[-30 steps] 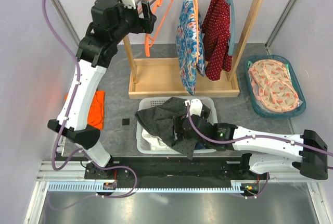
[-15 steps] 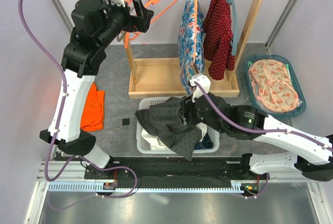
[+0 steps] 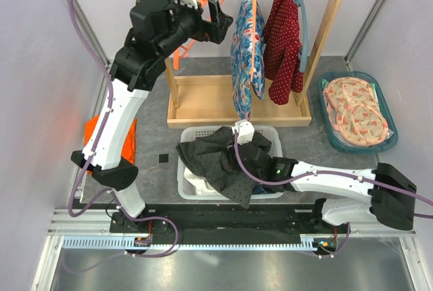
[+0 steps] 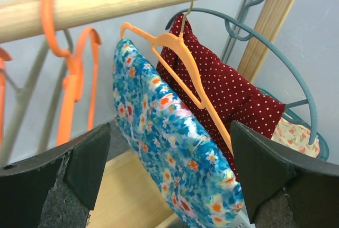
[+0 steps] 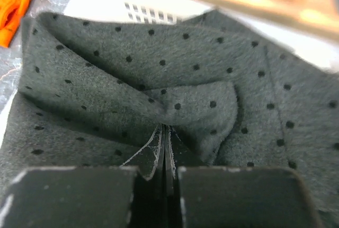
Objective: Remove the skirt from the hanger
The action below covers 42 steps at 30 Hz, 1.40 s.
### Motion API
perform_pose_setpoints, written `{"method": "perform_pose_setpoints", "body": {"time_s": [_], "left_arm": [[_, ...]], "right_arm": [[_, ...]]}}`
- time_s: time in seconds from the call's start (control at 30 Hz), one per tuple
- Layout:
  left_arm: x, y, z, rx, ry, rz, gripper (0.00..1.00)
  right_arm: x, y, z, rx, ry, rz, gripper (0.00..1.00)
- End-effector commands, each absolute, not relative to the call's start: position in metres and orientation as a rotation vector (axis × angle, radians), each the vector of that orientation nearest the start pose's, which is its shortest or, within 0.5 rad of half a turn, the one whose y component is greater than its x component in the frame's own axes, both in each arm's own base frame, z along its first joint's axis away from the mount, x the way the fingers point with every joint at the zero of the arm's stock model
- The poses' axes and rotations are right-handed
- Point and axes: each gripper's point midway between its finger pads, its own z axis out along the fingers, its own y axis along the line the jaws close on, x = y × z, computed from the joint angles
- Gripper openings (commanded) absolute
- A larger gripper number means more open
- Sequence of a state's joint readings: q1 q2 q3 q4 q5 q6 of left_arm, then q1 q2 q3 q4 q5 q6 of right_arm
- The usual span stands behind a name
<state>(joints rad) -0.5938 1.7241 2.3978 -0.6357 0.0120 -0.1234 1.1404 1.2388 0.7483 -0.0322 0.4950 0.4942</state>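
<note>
The orange hanger should next be grabbed by its bare near sloping arm (image 3: 254,26) (image 4: 199,84) with my left gripper, so that the skirt stays free to be removed.
The skirt (image 3: 243,54), blue with a flower print, hangs folded over an orange hanger (image 3: 252,7) on the wooden rail. In the left wrist view the skirt (image 4: 153,116) and its hanger (image 4: 175,45) fill the middle. My left gripper (image 3: 218,20) is up at the rail just left of the skirt. It stands open (image 4: 170,127) with nothing between its fingers. My right gripper (image 3: 252,159) is low over the white basket (image 3: 193,186). It is shut (image 5: 165,130), its tips against a dark dotted cloth (image 5: 132,69), and no cloth shows between them.
A red dotted garment (image 3: 283,40) hangs on a teal hanger (image 3: 300,7) right of the skirt. Empty orange hangers (image 3: 196,0) hang behind my left gripper. The rack's wooden base (image 3: 237,101) sits behind the basket. A teal basket (image 3: 389,112) is at the right, an orange cloth (image 3: 125,145) at the left.
My left arm swung right along the rail toward the flowered skirt and its jaws widened slightly. My right gripper closed, lifted off the basket, then came back down over the dark cloth.
</note>
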Motion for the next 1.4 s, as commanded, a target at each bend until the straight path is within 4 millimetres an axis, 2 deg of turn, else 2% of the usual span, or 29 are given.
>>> {"method": "perform_pose_setpoints", "body": {"time_s": [0.0,0.03,0.1,0.13,0.27,0.3,0.4,0.67,0.8,0.97,1.03,1.17,1.27,1.33,1.37], "left_arm": [[0.381,-0.290,0.553,0.401,1.462,-0.632,1.00],[0.380,-0.298,0.551,0.410,1.463,-0.642,1.00],[0.381,-0.311,0.545,0.423,1.472,-0.651,1.00],[0.381,-0.315,0.544,0.424,1.472,-0.653,1.00],[0.384,-0.333,0.534,0.432,1.485,-0.653,1.00],[0.384,-0.336,0.532,0.430,1.487,-0.650,1.00],[0.388,-0.344,0.522,0.437,1.505,-0.636,1.00],[0.402,-0.356,0.495,0.451,1.549,-0.593,1.00],[0.415,-0.366,0.470,0.476,1.589,-0.562,1.00],[0.422,-0.375,0.454,0.490,1.610,-0.542,0.98],[0.424,-0.375,0.453,0.496,1.608,-0.534,0.89],[0.424,-0.372,0.458,0.486,1.598,-0.526,0.37],[0.424,-0.369,0.458,0.482,1.599,-0.511,0.18],[0.423,-0.366,0.463,0.475,1.591,-0.503,0.11],[0.422,-0.363,0.466,0.470,1.584,-0.498,0.02]], "right_arm": [[0.206,0.326,0.122,-0.285,2.065,0.672,0.00],[0.200,0.321,0.107,-0.269,2.101,0.677,0.00],[0.193,0.318,0.094,-0.254,2.135,0.698,0.00],[0.190,0.313,0.086,-0.242,2.150,0.697,0.04],[0.187,0.304,0.088,-0.233,2.140,0.708,0.34],[0.187,0.303,0.094,-0.228,2.126,0.720,0.54],[0.187,0.300,0.099,-0.226,2.116,0.714,0.72],[0.184,0.300,0.110,-0.232,2.097,0.750,0.74],[0.183,0.297,0.128,-0.208,2.055,0.795,0.74],[0.183,0.293,0.147,-0.196,2.017,0.815,0.73],[0.183,0.290,0.149,-0.195,2.016,0.807,0.72],[0.183,0.286,0.159,-0.189,1.995,0.815,0.70],[0.183,0.284,0.171,-0.193,1.972,0.816,0.68],[0.184,0.284,0.183,-0.201,1.955,0.819,0.67],[0.183,0.285,0.190,-0.205,1.942,0.830,0.68]]}}
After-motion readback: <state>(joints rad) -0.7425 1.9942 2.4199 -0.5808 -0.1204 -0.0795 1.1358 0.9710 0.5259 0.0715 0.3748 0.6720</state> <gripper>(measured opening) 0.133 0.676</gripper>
